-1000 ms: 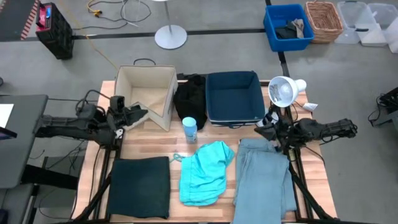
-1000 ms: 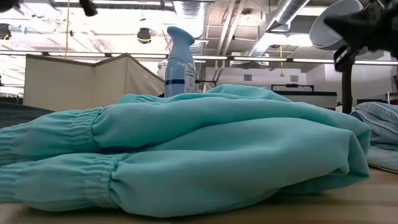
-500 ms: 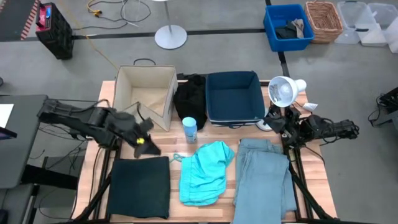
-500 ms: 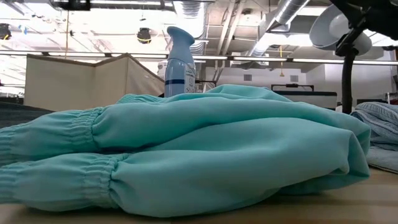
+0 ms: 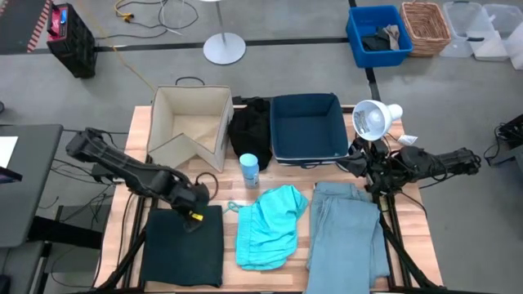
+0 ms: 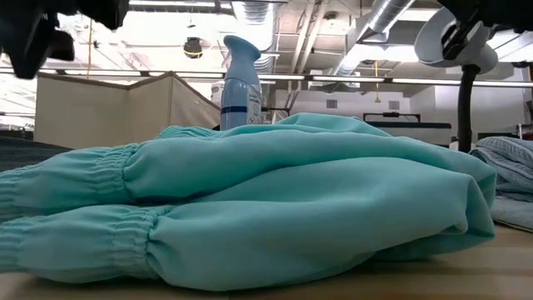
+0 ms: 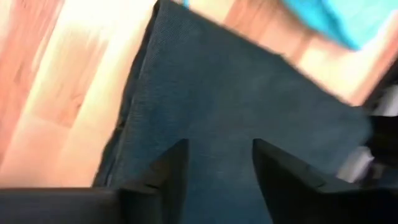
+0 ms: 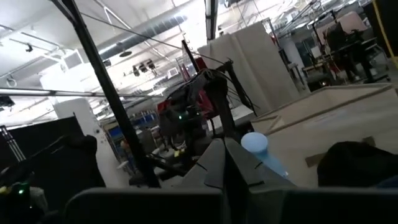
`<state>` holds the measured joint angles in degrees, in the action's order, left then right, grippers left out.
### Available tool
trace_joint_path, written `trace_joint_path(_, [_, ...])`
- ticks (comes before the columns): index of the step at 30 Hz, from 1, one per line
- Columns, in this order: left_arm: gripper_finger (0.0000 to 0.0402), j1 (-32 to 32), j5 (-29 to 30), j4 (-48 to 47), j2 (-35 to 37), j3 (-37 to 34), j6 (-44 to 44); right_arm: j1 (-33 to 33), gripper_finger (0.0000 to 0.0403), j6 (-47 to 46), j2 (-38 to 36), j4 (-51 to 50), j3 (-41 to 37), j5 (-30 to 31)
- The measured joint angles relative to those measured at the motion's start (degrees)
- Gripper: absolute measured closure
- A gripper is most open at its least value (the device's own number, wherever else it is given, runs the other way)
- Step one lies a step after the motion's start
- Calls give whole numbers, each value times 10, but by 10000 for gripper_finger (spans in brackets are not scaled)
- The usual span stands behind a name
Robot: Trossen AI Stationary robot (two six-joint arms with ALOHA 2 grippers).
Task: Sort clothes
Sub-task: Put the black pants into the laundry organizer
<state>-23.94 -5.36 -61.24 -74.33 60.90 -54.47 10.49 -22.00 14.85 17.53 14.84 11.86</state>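
Note:
The dark green garment should go into the beige box (image 5: 192, 122) to be sorted, so my left gripper should next grab a bunch of its cloth (image 5: 193, 229).
The very dark green garment (image 5: 181, 245) lies flat at the table's near left. My left gripper (image 5: 194, 214) points down just above its far right corner, and its open fingers (image 7: 168, 171) stand over the cloth (image 7: 217, 106). The turquoise garment (image 5: 270, 224) lies bunched in the middle. The pale grey-blue trousers (image 5: 347, 233) lie at the near right. The black garment (image 5: 251, 122) is heaped between the beige box (image 5: 192, 122) and the navy bin (image 5: 306, 126). My right gripper (image 5: 343, 167) is shut and hangs in the air beside the lamp base.
A blue spray bottle (image 5: 249, 169) stands upright between the black and turquoise garments. A white lamp (image 5: 372, 118) stands at the far right of the table, close to my right arm. Bare wood shows in front of the beige box.
My left gripper has swung from beside the beige box toward the near edge and somewhat to the right. It has tipped from level to pointing down and come low over the dark green garment's far corner. My right gripper has risen a little. No garment has moved.

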Motion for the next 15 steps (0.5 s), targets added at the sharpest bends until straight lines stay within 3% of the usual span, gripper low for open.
trace_joint_path(8, [122,3,3,-5,-65,-5,23,28,378,0,62,-14,55,0])
trace_joint_path(15, [99,9,2,36,-78,-54,41,50,339,3,125,-34,109,0])
